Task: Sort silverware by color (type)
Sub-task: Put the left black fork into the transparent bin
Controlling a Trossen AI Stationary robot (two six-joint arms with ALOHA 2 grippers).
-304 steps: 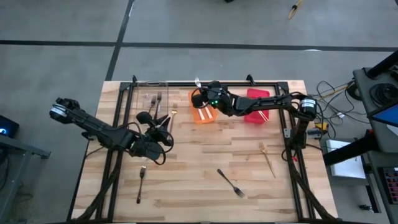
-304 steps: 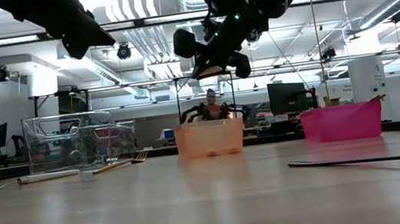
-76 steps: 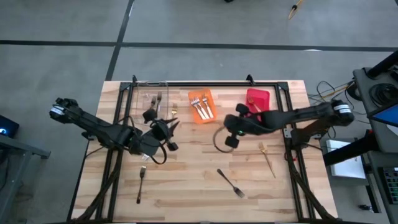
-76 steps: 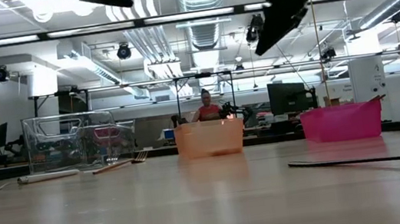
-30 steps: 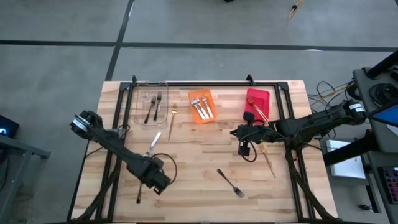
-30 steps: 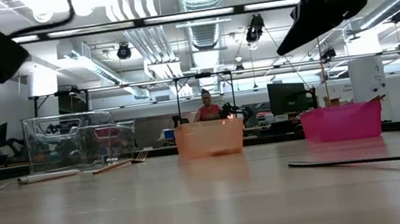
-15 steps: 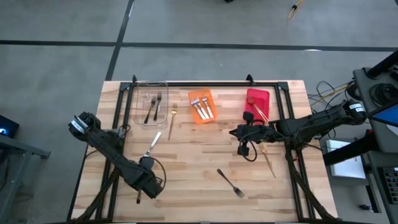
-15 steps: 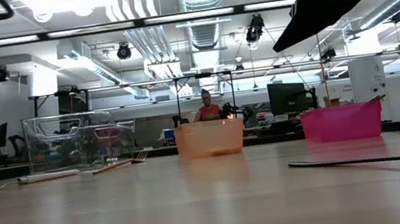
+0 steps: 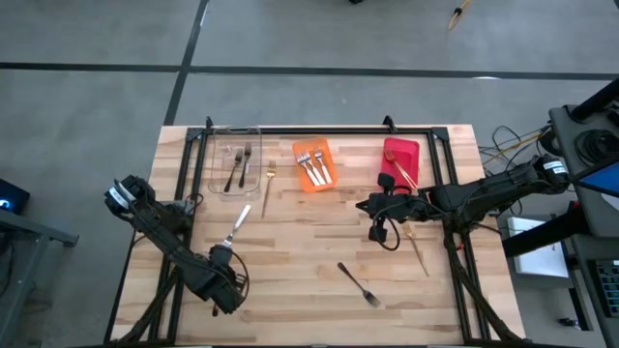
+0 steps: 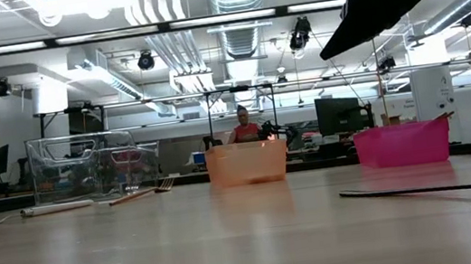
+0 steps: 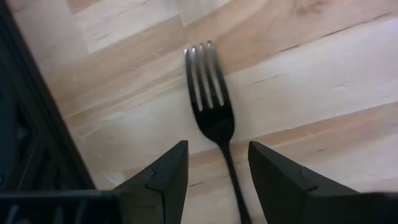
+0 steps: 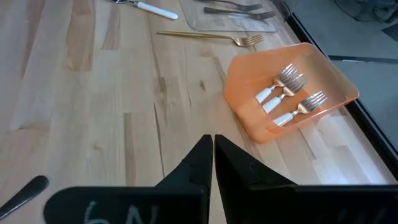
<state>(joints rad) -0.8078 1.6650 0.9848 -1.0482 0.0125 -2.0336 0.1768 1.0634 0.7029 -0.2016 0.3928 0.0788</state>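
Note:
My left gripper reaches the dark fork and grabs its neck (image 11: 226,153) next. The fork then goes into the clear bin with the other dark forks.
A dark metal fork (image 11: 210,102) lies flat on the wood near the table's near left corner. My left gripper (image 11: 217,171) (image 9: 224,288) points down over it, open, one finger on each side of the fork's neck and clear of it. My right gripper (image 9: 373,209) (image 12: 213,155) hangs shut and empty above the table's right half. A white-handled fork (image 9: 238,222), a gold fork (image 9: 269,182), another gold fork (image 9: 417,247) and a dark fork (image 9: 360,283) lie loose on the table.
Along the far edge stand a clear bin (image 9: 235,159) with two dark forks, an orange bin (image 9: 303,177) (image 12: 249,127) with three white-handled forks (image 12: 287,93), and a red bin (image 9: 410,150) with gold forks. Black frame rails (image 9: 184,208) run along both table sides.
My left gripper has moved toward the table's left and near edges and sunk a long way, rolling at the wrist, and now stands over the dark fork, which has not moved.

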